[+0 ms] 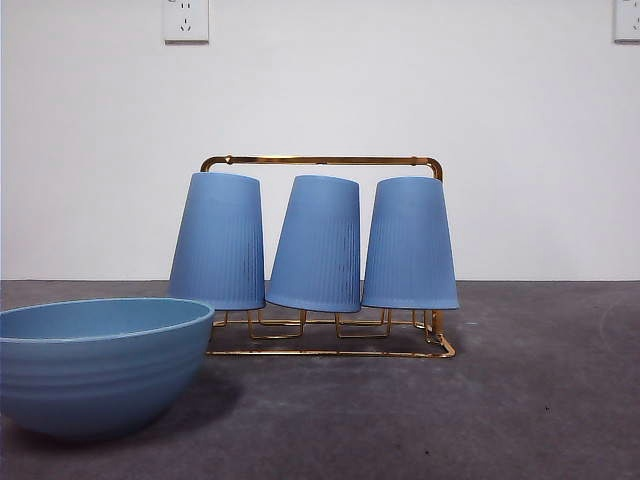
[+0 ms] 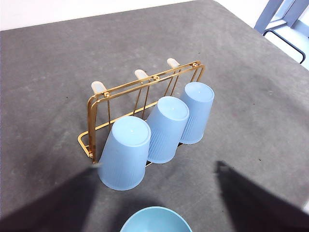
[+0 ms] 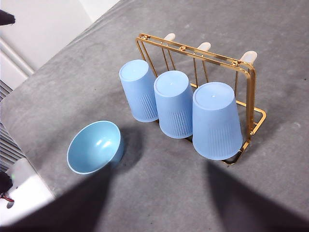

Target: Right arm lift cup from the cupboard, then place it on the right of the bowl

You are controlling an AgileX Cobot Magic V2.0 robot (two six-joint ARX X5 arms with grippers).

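The cups crowd together at their wide rims, so I will next pick up the end cup with my right gripper by its narrow base end, where gaps open up.
Three light-blue ribbed cups hang upside down on the prongs of the gold wire rack. The wide blue bowl stands in front of the rack to its left. The right wrist view shows the cups, the rack and the bowl from above. My right gripper is high over the table, clear of the cups, its jaws dark and wide apart, empty. My left gripper is also high and open, above the cups and the bowl's rim.
Grey table with bare surface to the right of the bowl and rack. White wall with sockets behind. The table's edge and a metal frame show in the left wrist view.
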